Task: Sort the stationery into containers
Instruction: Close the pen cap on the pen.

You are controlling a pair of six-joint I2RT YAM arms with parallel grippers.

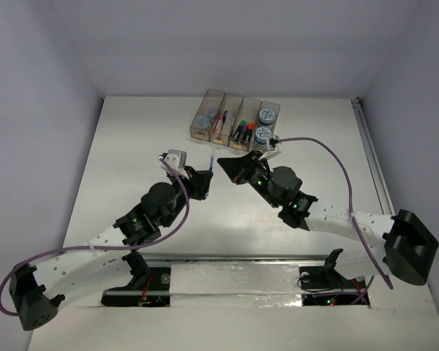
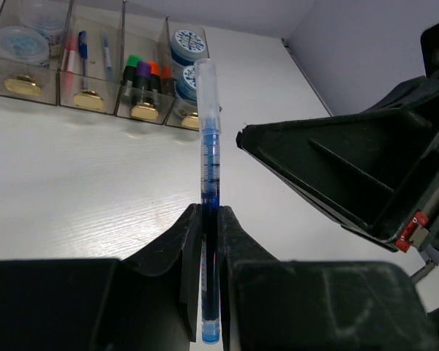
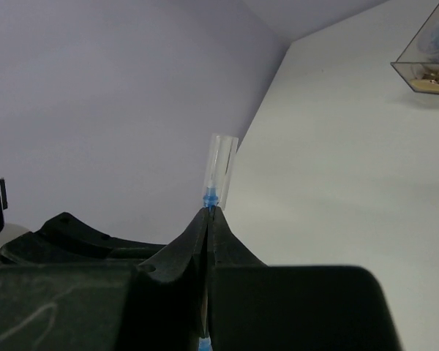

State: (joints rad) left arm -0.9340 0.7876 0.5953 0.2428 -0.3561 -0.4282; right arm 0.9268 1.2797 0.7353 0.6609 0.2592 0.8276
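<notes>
The right gripper's fingertips are closed beside the blue pen (image 1: 211,165), so the robot will next open them again, then lift them to close on the clear cap (image 1: 213,154).
My left gripper (image 1: 203,178) (image 2: 210,212) is shut on a thin blue pen (image 1: 211,165) (image 2: 210,168). The pen's clear cap points toward the containers (image 1: 234,97) (image 2: 58,91), a row of four smoky bins. My right gripper (image 1: 223,167) (image 3: 208,212) is shut, its tips right beside the pen's cap (image 3: 221,164). I cannot tell whether they touch. The bins hold blue-grey lidded tubs (image 1: 267,115) (image 2: 187,42), pens (image 1: 221,118) (image 2: 82,51) and green, purple and orange highlighters (image 1: 242,128) (image 2: 143,73).
The containers stand at the back middle of the white table (image 1: 132,168). A purple cable (image 1: 344,172) loops over the right arm. White walls close the table in at the back and sides.
</notes>
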